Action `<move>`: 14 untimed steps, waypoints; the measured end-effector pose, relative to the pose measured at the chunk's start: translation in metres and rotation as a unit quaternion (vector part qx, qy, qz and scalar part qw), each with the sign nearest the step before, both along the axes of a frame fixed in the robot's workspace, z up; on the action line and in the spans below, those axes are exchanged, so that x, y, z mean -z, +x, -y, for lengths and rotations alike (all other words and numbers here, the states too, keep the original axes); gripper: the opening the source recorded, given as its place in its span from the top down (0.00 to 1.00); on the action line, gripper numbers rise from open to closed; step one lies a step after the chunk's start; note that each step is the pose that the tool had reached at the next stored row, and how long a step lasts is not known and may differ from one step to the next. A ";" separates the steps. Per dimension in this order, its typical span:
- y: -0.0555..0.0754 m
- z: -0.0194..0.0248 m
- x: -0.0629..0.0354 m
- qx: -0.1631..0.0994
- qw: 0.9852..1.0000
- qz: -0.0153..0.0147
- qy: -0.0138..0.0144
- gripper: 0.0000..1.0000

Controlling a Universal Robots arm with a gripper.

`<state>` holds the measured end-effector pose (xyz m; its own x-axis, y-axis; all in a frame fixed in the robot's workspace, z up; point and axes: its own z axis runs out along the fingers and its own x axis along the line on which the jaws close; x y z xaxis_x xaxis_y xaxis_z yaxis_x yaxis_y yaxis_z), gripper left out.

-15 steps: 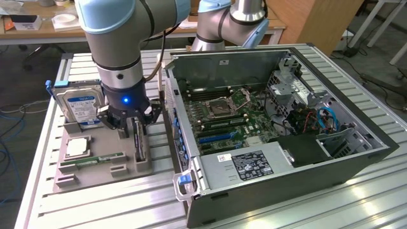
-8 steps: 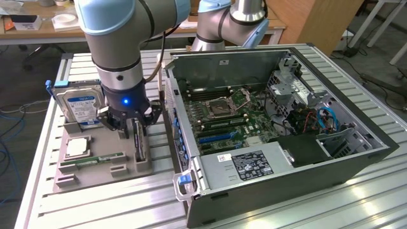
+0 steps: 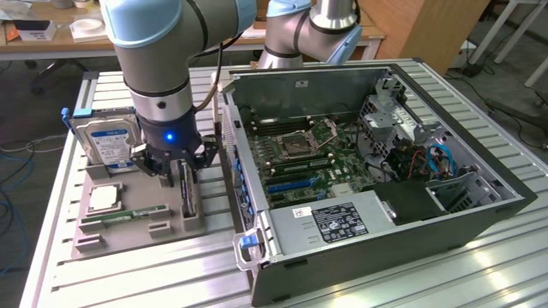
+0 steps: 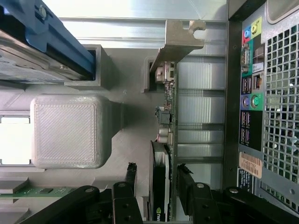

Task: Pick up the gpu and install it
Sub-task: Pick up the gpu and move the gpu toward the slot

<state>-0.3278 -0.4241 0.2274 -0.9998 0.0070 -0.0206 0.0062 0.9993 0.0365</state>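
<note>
I should next use my gripper to grab the GPU across the two flat sides at its fan shroud (image 4: 163,186), because the GPU is standing on edge in the holder tray's slot.
The gpu (image 3: 185,190) is a thin dark card standing on edge in a slot of the grey holder tray (image 3: 128,234), beside the open computer case (image 3: 445,212). In the wrist view the gpu (image 4: 162,154) is seen edge-on, with its silvery end bracket (image 4: 180,39) at the far end. My gripper (image 3: 181,168) hangs directly over the card. The gripper (image 4: 158,179) is open and straddles the card. One finger (image 4: 131,175) stands on each side of it, with a small gap to the board. The card rests in its slot.
A hard drive (image 3: 111,142) in a blue carrier stands upright in the tray, next to a processor chip (image 3: 102,199) and a green memory stick (image 3: 128,215). The motherboard (image 3: 299,151) lies exposed in the case. The case's rear port panel (image 4: 250,93) is close beside the card.
</note>
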 end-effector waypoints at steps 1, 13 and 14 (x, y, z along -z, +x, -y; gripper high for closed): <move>0.000 0.0000 0.0000 0.000 1.000 0.000 0.000 0.53; 0.000 0.0000 0.0000 0.000 1.000 0.000 0.000 0.61; 0.000 0.0000 0.0000 0.000 1.000 0.000 0.000 0.61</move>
